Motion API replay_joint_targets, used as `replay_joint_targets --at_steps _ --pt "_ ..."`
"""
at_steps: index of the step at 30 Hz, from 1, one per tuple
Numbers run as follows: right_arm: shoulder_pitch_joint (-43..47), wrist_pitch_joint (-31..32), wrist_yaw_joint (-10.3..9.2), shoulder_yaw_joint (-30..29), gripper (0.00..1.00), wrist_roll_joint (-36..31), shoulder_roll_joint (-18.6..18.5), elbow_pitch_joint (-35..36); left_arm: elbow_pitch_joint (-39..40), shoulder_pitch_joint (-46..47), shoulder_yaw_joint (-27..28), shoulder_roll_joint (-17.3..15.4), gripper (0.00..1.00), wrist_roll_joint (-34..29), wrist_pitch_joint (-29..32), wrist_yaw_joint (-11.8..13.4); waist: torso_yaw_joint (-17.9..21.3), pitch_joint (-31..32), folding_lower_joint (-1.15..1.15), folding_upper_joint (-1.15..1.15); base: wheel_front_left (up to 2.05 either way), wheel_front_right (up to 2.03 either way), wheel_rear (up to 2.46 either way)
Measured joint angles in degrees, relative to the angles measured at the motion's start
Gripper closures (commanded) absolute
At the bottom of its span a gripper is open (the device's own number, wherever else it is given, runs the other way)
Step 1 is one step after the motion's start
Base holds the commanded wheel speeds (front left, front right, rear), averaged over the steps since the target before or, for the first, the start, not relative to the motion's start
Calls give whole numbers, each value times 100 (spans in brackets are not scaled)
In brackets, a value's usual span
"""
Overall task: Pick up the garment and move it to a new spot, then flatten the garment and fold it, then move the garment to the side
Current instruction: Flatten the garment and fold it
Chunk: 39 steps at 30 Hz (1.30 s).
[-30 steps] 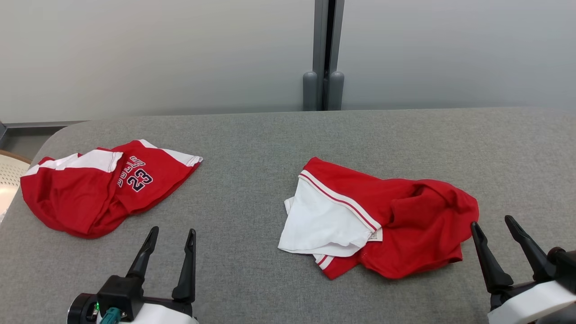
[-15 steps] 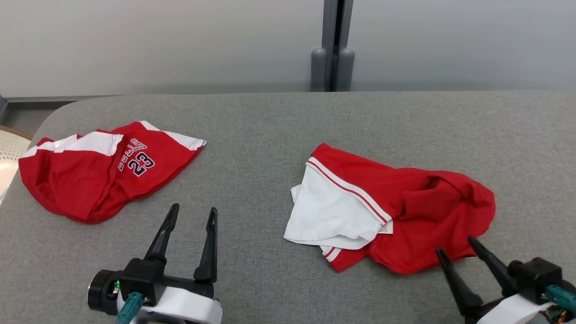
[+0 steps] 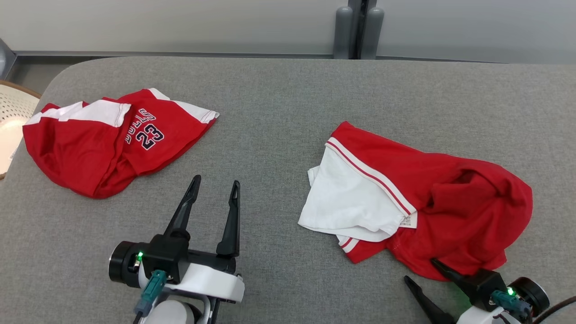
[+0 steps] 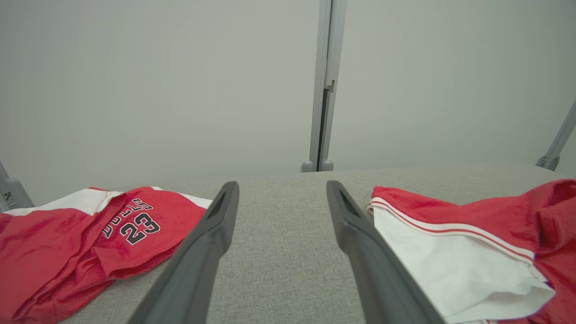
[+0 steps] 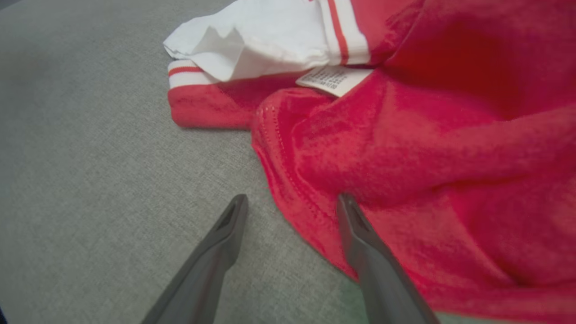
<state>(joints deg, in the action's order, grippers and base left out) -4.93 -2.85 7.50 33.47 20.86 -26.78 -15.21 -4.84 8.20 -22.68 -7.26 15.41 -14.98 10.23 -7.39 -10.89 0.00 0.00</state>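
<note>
My left gripper pinches the garment by its white edge (image 3: 345,229) next. That edge lifts in a loose fold (image 3: 359,231) while the red cloth lies slack.
A crumpled red garment (image 3: 454,202) with a white panel and a small label lies right of centre on the grey table (image 3: 279,108). My right gripper (image 3: 420,270) is open at its near edge. In the right wrist view the right gripper (image 5: 292,198) straddles the hem of the garment (image 5: 405,148), one finger over red cloth and the other over bare table. My left gripper (image 3: 216,181) hovers open over bare table between the two pieces of clothing. The left wrist view shows this gripper (image 4: 282,184) pointing at the back wall, with the garment (image 4: 472,234) to its right.
A second red and white garment marked 23 (image 3: 112,139) lies at the table's left end, also seen in the left wrist view (image 4: 90,238). A pale perforated basket (image 3: 11,121) stands past the left edge. A grey post (image 3: 357,27) rises behind the table.
The head camera has tilted down, shifting the whole picture. My right gripper has moved in to the garment's near hem. My left gripper has advanced over the table. Both stay open.
</note>
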Motion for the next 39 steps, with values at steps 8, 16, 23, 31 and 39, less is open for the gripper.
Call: replay_joint_targets --at_steps 8,16,23,31,39 --pt "-135 -235 0 -137 100 45 -73 -167 67 48 124 105 0 -152 -2 -8 30 -100 0 0 0 0 0" --pt "-143 -584 0 -1000 100 277 -257 183 63 73 223 174 0 -281 -10 -44 199 -152 0 0 0 0 0" --pt "-153 -625 0 -2223 100 522 -364 140 33 183 289 243 0 -360 -11 -86 321 -231 0 0 0 0 0" --pt "-345 -809 0 -2925 100 759 -483 -693 -8 285 315 304 0 -470 -11 -118 320 -316 0 0 0 0 0" --pt "-626 -1070 0 -2822 0 1054 -501 -1416 -16 299 397 355 0 -533 -11 -116 329 -340 0 0 0 0 0"
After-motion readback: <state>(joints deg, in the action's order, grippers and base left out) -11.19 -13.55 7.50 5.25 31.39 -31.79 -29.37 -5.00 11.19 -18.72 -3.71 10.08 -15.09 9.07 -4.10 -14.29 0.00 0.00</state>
